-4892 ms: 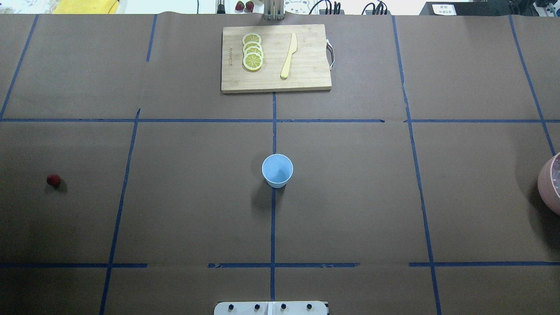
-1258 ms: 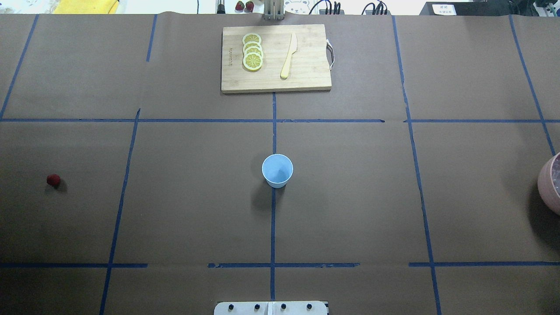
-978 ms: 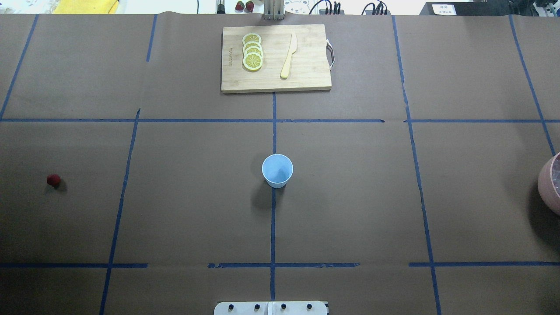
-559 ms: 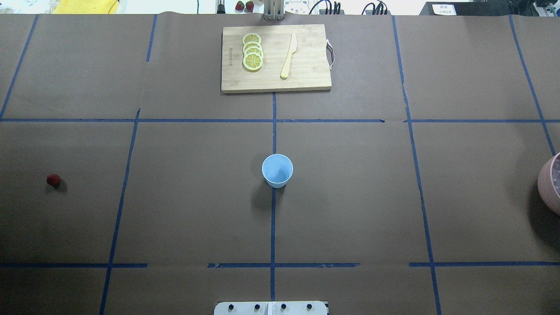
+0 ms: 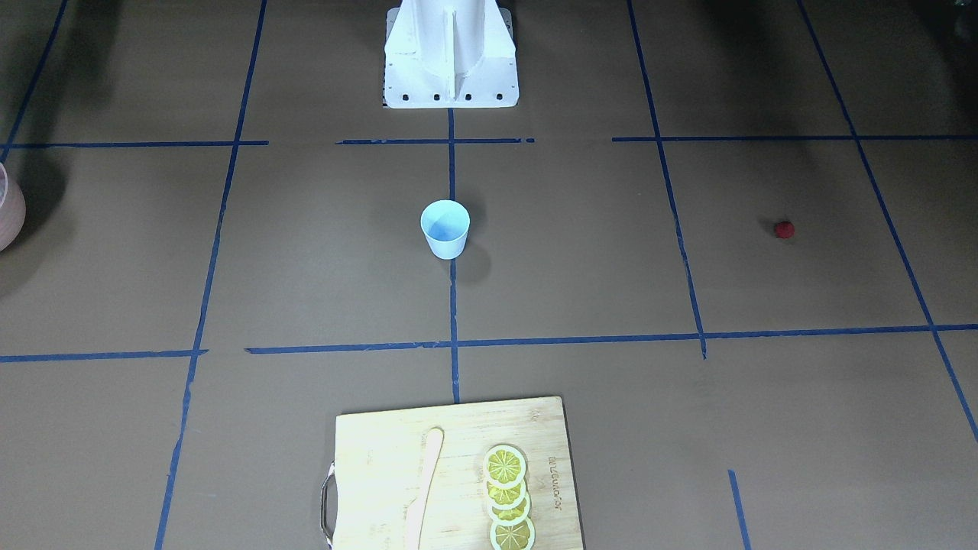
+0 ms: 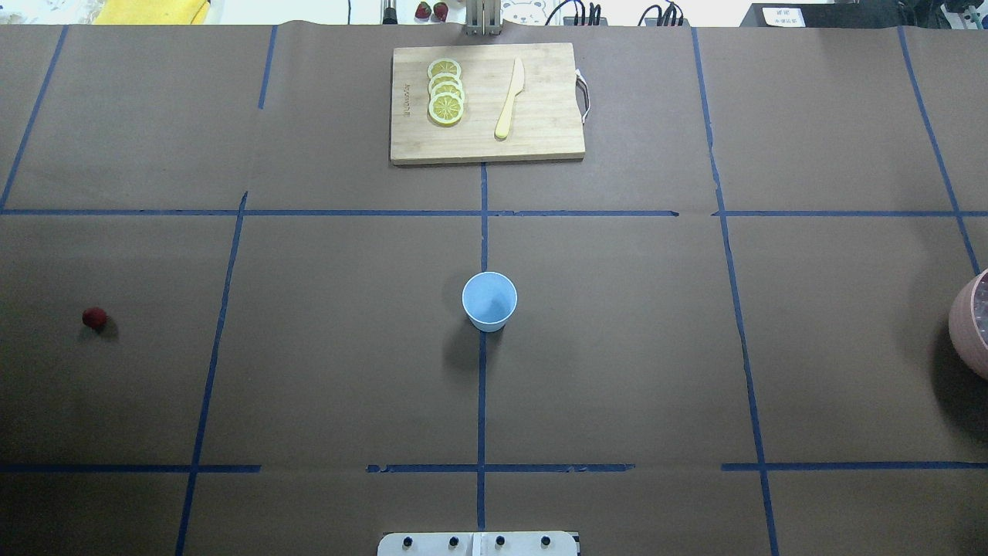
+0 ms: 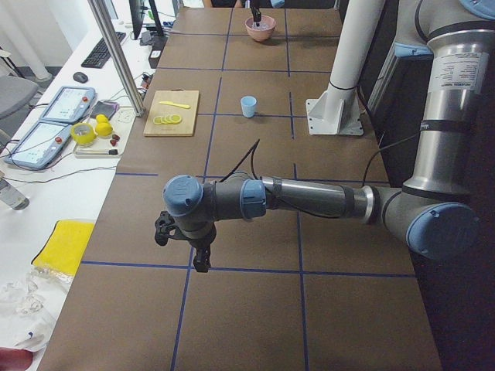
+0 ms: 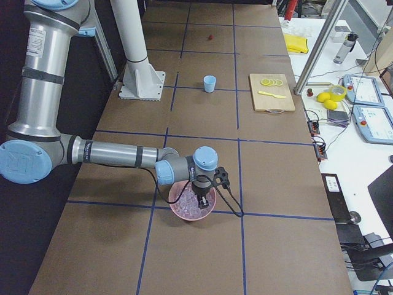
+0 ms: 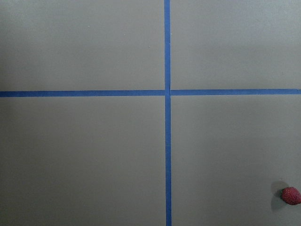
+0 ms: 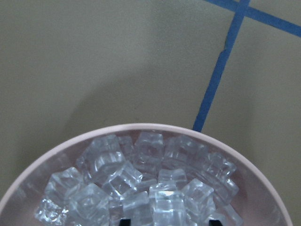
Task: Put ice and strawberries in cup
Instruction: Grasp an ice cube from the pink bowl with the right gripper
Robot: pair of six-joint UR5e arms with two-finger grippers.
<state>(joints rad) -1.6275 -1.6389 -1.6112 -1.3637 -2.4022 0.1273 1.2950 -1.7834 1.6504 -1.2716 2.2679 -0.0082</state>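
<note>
My right gripper needs to pick up a clear ice cube by its sides next. That will start filling the cup (image 5: 445, 228) with ice.
The pale blue cup (image 6: 489, 301) stands upright and empty at the table's middle, also seen in the front view (image 5: 445, 228). The small red strawberry (image 6: 94, 317) lies far left on the paper and shows at the lower right of the left wrist view (image 9: 291, 195). Ice cubes (image 10: 141, 188) fill the pink bowl (image 10: 155, 128) at the table's right end (image 6: 969, 324). My right gripper (image 8: 201, 198) hangs in the bowl, its dark fingertips (image 10: 123, 221) apart at the ice. My left gripper (image 7: 203, 261) hovers near the strawberry; I cannot tell its state.
A wooden cutting board (image 6: 540, 131) with lemon slices (image 6: 446, 93) and a wooden knife (image 6: 509, 99) lies at the far middle edge. The white robot base (image 5: 449, 53) stands at the near edge. Blue tape lines cross the brown paper.
</note>
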